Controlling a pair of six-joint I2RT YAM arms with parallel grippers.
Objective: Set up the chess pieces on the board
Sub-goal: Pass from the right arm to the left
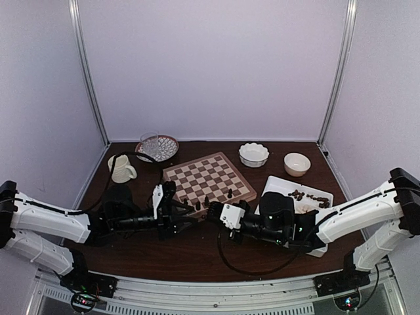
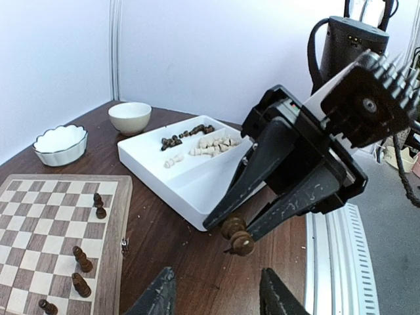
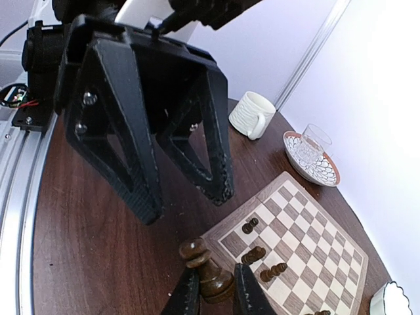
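My left gripper will next take hold of the dark chess piece by its exposed round head, so its base stays free to stand on the board.
My right gripper is shut on a dark chess piece, gripped by its base with the round head sticking out. It hovers over bare table just off the board's near edge. The same piece shows in the left wrist view, pinched between the right fingers. Facing it, a short gap away, my left gripper stands open with nothing between its fingertips. Several dark pieces stand on the board's near rows. More pale pieces and dark pieces lie in the white tray.
Behind the tray stand a scalloped white bowl and a plain bowl. A cream mug and a glass on a patterned plate sit at the back left. Both arms crowd the near table.
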